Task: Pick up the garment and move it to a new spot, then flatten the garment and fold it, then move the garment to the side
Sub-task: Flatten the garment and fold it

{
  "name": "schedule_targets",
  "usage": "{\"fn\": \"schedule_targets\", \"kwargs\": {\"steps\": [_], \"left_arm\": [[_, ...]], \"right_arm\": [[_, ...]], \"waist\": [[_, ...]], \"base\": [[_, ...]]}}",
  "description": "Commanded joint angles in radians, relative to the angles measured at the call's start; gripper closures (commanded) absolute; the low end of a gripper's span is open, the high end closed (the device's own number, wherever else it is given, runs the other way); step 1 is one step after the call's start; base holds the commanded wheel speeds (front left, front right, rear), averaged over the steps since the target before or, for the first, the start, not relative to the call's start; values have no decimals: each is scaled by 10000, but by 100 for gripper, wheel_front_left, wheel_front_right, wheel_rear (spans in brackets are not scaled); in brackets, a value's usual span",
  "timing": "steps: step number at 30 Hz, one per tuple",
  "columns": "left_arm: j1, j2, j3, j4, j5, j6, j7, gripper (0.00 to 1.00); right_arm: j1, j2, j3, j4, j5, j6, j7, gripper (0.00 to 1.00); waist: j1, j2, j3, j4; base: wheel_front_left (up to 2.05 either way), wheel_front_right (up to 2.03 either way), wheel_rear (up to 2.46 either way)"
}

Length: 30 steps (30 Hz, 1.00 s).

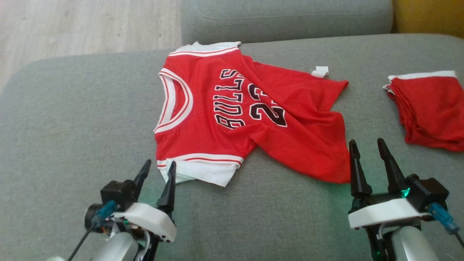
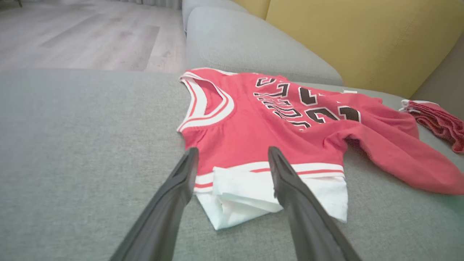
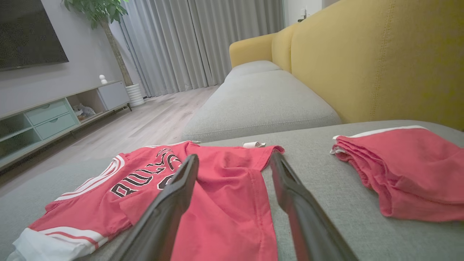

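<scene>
A loose fold stands up at the near white sleeve while the jersey lies slack. My left gripper should grab the sleeve's edge (image 1: 166, 175) next.
The garment (image 1: 232, 112) is a red basketball jersey with white trim and black "BULLS 23" lettering, lying rumpled on the grey sofa seat (image 1: 72, 119). Its neck opening faces left and its hem is bunched toward the right. My left gripper (image 1: 156, 169) stands open just short of the jersey's white sleeve edge (image 2: 253, 188), fingers apart with nothing between them (image 2: 232, 156). My right gripper (image 1: 368, 145) is open at the jersey's lower right hem, pointing over the red cloth (image 3: 224, 188) with the fingers apart (image 3: 233, 159).
A second red garment with a white band (image 1: 429, 108) lies folded at the right of the seat (image 3: 406, 170). A yellow backrest (image 3: 362, 61) rises behind. Another grey cushion (image 1: 286, 18) lies beyond, with wooden floor (image 1: 83, 25) to the left.
</scene>
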Motion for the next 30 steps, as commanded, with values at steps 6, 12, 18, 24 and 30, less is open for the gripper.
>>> {"fn": "schedule_targets", "kwargs": {"steps": [6,12,18,24,30], "left_arm": [[-907,-77,238,489,-261,-43,550,0],[-1176,-134,240,1054,-301,169,899,0],[-1401,-151,171,1327,-328,47,968,0],[-1410,-133,76,1309,-356,-34,1033,100],[-1380,-16,376,808,-411,148,508,100]], "right_arm": [[-474,-33,336,-239,55,-9,-109,0],[-603,-33,377,-228,95,-9,-109,0],[-652,-33,342,-225,152,-9,-109,0],[-649,-33,284,-144,162,-9,-109,0],[-584,-33,198,-76,181,-9,-109,0]], "waist": [[0,-1,299,-354],[0,-1,465,-597],[0,-1,566,-746],[0,-1,466,-747],[0,-1,216,-610]], "base": [[0,0,0],[0,0,0],[0,0,0],[0,0,0],[0,0,0]]}}
